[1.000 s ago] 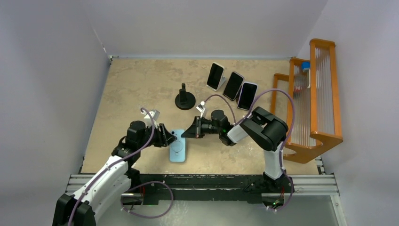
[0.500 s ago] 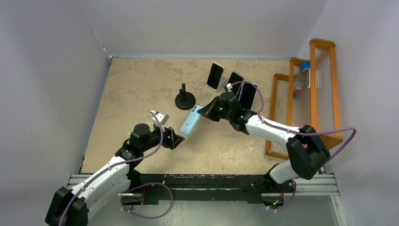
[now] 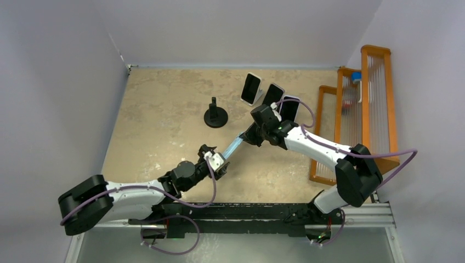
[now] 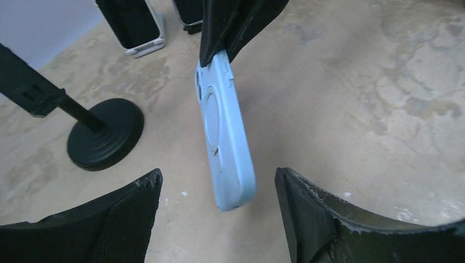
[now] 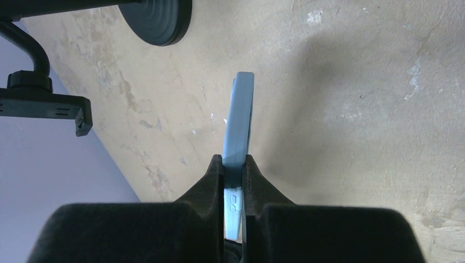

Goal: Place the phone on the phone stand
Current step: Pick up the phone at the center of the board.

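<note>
The light blue phone's ringed back needs to stay free for the black stand. My left gripper should next grab the phone by its lower end (image 3: pixel 227 154) (image 4: pixel 234 189).
The light blue phone (image 3: pixel 233 146) hangs in the air, tilted and edge-on, above the table. My right gripper (image 3: pixel 252 135) is shut on its upper end; in the right wrist view the phone (image 5: pixel 241 118) sticks out from between the two closed fingers (image 5: pixel 234 167). My left gripper (image 3: pixel 219 162) is open, and the phone's lower end (image 4: pixel 226 137) sits between its spread fingers (image 4: pixel 217 172) without touching them. The black phone stand (image 3: pixel 215 116) stands empty to the left of the phone; it also shows in the left wrist view (image 4: pixel 104 134) and the right wrist view (image 5: pixel 159 19).
Three dark phones lean on white stands at the back (image 3: pixel 251 89), (image 3: pixel 271 99), (image 3: pixel 288 111), just behind my right wrist. An orange wooden rack (image 3: pixel 367 109) stands along the right edge. Grey walls close in the left and back sides.
The phone lay flat on the table a second ago. My right gripper has lifted it, and it now hangs edge-on. My left arm has stretched right, its open gripper now around the phone's lower end.
</note>
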Robot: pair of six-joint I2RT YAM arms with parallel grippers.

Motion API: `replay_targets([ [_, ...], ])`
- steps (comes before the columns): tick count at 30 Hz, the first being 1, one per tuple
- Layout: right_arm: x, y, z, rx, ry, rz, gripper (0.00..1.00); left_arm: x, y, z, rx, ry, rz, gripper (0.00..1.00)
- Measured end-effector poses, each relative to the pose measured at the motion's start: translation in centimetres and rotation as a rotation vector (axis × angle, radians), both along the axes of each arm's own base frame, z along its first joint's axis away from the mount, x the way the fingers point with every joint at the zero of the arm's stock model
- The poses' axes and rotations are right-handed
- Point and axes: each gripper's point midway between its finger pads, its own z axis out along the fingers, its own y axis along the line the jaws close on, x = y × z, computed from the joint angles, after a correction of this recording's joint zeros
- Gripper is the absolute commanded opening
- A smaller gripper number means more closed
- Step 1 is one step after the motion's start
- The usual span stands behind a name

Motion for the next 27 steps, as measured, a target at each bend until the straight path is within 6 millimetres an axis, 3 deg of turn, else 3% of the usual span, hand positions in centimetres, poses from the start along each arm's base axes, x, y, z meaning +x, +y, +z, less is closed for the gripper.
replay_targets([
  [9,-0.4,0.5,0.1,0.019,0.013,0.01,0.0,1.5,0.6,-0.5,0.032,-0.09,0.092,0.75],
  [12,-0.5,0.7,0.2,0.032,0.016,0.017,0.0,1.5,0.3,-0.9,0.035,-0.088,0.087,0.71],
  [15,-0.6,0.9,0.3,0.042,0.02,0.024,0.0,1.4,-0.2,-1.4,0.037,-0.083,0.062,0.55],
  [16,-0.6,1.0,0.4,0.047,0.023,0.027,0.0,1.3,-0.4,-1.6,0.04,-0.08,0.051,0.24],
  [17,-0.6,1.0,0.4,0.05,0.024,0.027,0.0,1.2,-0.6,-1.9,0.044,-0.076,0.042,0.01],
  [25,-0.6,0.6,0.2,0.054,0.045,-0.015,0.0,1.9,-1.1,-3.2,0.053,-0.067,0.056,0.0],
  [26,-0.6,0.6,0.1,0.054,0.046,-0.016,0.02,2.0,-1.1,-3.2,0.051,-0.063,0.051,0.0],
  [27,-0.5,0.5,0.2,0.055,0.046,-0.016,0.1,2.2,-1.0,-3.1,0.05,-0.055,0.044,0.0],
])
